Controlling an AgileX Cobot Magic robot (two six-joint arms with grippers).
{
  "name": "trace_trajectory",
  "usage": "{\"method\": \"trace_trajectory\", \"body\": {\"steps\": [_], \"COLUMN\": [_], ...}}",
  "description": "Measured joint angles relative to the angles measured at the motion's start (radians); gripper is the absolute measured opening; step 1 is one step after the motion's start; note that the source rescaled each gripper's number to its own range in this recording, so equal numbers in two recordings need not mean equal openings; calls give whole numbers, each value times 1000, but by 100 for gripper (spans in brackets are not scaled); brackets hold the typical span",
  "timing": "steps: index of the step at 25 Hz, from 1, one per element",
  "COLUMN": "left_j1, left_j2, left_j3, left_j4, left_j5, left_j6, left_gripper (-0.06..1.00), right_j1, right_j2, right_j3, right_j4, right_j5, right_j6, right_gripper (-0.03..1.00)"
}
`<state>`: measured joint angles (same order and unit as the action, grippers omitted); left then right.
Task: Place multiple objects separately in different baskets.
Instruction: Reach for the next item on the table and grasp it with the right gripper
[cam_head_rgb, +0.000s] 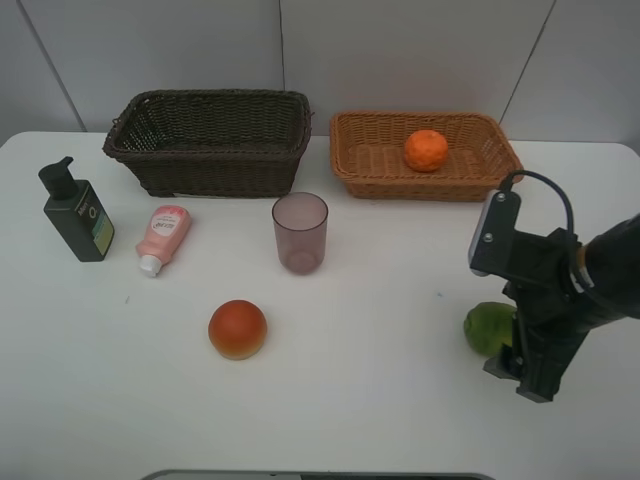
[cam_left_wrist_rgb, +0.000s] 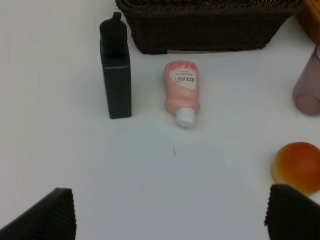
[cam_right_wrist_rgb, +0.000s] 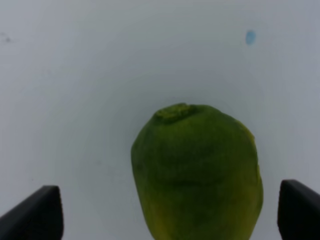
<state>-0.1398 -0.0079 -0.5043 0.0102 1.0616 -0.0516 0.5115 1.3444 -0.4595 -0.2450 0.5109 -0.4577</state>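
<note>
The fingers of the right gripper are above the green citrus (cam_head_rgb: 487, 328) (cam_right_wrist_rgb: 197, 170), with white table showing between them, so it isn't time to close yet. The right gripper will go down first, then close on the citrus.
The orange (cam_head_rgb: 426, 150) lies in the light tan basket (cam_head_rgb: 470, 152). Beside it, the dark brown basket (cam_head_rgb: 210, 140) holds nothing that I can see. On the table are the dark green pump bottle (cam_head_rgb: 77, 213), the pink tube (cam_head_rgb: 163, 237), the purple cup (cam_head_rgb: 300, 233) and the red-orange fruit (cam_head_rgb: 237, 329). My right gripper (cam_head_rgb: 512, 360) is low at the green citrus (cam_head_rgb: 487, 328). In the right wrist view the citrus (cam_right_wrist_rgb: 197, 170) sits between the open fingers (cam_right_wrist_rgb: 35, 215), apart from both. My left gripper (cam_left_wrist_rgb: 170, 215) is open over bare table, short of the tube (cam_left_wrist_rgb: 182, 92) and bottle (cam_left_wrist_rgb: 116, 75).
Both baskets stand along the table's far edge by the wall. The left arm is out of the high view. In the left wrist view the red-orange fruit (cam_left_wrist_rgb: 297, 165) lies close to one finger and the cup (cam_left_wrist_rgb: 307, 85) stands at the frame's edge.
</note>
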Motion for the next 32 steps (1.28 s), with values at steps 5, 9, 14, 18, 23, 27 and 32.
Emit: {"method": "trace_trajectory", "body": {"steps": [5,9,14,18,23,27,32], "left_j1": [0,0,0,0,0,0,0], "left_j2": [0,0,0,0,0,0,0], "left_j3": [0,0,0,0,0,0,0], "left_j4": [0,0,0,0,0,0,0], "left_j5": [0,0,0,0,0,0,0], "left_j6": [0,0,0,0,0,0,0], "left_gripper": [98,98,98,98,98,98,98], "right_j1": [-20,-65,-73,-73,-73,-73,-73], "right_j2": [0,14,52,87,150,207,266], "right_j3": [0,0,0,0,0,-1,-1], "right_j4": [0,-2,-3,-3,-7,-21,-28], "right_j5": [-7,-15,-49,-100,-134,-180,-220], "right_j6": [0,0,-15,-25,-26,-27,-28], "right_gripper": [88,88,88,88,88,88,88]}}
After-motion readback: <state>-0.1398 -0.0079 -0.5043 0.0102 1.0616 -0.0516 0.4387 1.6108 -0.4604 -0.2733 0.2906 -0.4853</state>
